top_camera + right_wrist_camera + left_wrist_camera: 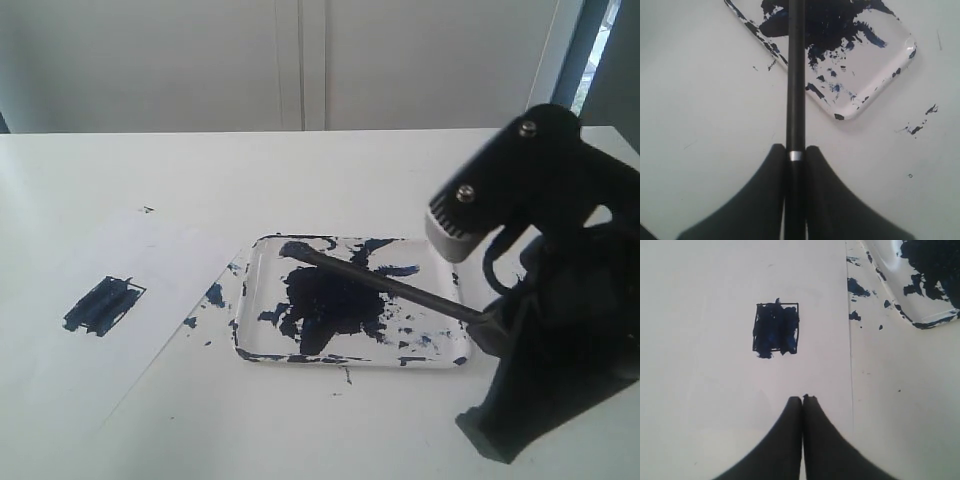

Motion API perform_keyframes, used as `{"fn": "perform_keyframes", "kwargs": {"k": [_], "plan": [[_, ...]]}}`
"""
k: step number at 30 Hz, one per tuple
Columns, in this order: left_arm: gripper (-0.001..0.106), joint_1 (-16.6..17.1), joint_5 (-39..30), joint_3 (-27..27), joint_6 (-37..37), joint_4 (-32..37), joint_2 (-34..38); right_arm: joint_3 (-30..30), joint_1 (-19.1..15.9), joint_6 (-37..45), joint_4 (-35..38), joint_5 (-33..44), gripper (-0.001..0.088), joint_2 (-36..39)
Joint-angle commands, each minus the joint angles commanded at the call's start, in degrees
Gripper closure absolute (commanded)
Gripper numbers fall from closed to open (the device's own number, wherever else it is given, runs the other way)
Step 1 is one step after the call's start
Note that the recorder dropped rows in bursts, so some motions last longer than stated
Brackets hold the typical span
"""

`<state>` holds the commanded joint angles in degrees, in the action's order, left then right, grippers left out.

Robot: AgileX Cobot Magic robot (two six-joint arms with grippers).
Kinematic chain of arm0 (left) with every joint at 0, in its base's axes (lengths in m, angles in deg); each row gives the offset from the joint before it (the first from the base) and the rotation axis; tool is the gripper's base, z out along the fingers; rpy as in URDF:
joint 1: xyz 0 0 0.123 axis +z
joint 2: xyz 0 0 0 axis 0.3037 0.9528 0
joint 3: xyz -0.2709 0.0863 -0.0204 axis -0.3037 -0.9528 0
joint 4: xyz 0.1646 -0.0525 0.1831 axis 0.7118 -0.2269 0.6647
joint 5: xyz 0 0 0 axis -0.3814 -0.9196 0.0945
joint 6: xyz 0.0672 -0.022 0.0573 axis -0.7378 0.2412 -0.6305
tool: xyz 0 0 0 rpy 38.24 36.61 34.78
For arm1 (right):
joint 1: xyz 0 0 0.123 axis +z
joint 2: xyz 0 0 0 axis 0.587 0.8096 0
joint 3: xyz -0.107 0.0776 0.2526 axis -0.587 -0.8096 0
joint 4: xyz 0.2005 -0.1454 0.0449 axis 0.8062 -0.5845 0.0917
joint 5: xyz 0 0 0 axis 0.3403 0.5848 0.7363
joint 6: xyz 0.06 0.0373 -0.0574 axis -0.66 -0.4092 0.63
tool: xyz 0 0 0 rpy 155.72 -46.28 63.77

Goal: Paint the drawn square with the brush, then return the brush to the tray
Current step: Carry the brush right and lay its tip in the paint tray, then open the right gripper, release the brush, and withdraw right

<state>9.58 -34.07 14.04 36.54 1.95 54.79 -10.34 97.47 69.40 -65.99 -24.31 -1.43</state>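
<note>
The black brush is slanted high over the clear tray in the exterior view, so my right gripper should keep holding the brush and lower about 10 cm first, until the brush's tip touches the tray. Only then should it open to let go.
The drawn square on the white paper is smeared inside with dark blue paint. The clear tray, blotched with a navy paint pool, sits at the table's middle. My right gripper is shut on the black brush, which slants over the tray with its dark tip above the tray's far left part. Whether the tip touches the tray I cannot tell. My left gripper is shut and empty, hovering over the paper near the square; it does not show in the exterior view.
Paint specks mark the paper's edge beside the tray, and more specks lie on the white table past the tray's corner. The right arm's black body fills the right side.
</note>
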Motion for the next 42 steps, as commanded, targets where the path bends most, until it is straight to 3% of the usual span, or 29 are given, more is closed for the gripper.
{"fn": "perform_keyframes", "kwargs": {"k": [13, 18, 25, 31, 34, 42], "plan": [[0.098, 0.0, -9.55, 0.0, 4.49, 1.8, -13.26, -12.24, 0.0, -9.68, -3.86, -4.33, 0.0868, -1.14], [0.098, 0.0, -16.5, 0.0, 5.11, 1.92, -21.58, -16.01, 0.0, -19.66, -12.55, -13.05, 0.0868, -1.14], [0.098, 0.0, -23.34, -0.24, 6.44, 2.02, -29.45, -19.14, 0.0, -21.59, -12.8, -14.05, 0.0868, -0.92], [0.098, 0.0, -26.25, -4.24, 7.99, 2.02, -34.33, -21.3, 0.0, -23.28, -13.01, -17.8, 0.0863, 0.44], [0.098, 0.0, -26.47, -5.03, 8.54, 2.02, -35.54, -21.3, 0.0, -23.28, -13.01, -17.91, 0.0786, 1.8], [0.098, 0.0, -27.14, -5.03, 8.73, 2.02, -36.25, -21.3, 0.0, -24.14, -13.68, -19.37, 0.039, 2.85]]}}
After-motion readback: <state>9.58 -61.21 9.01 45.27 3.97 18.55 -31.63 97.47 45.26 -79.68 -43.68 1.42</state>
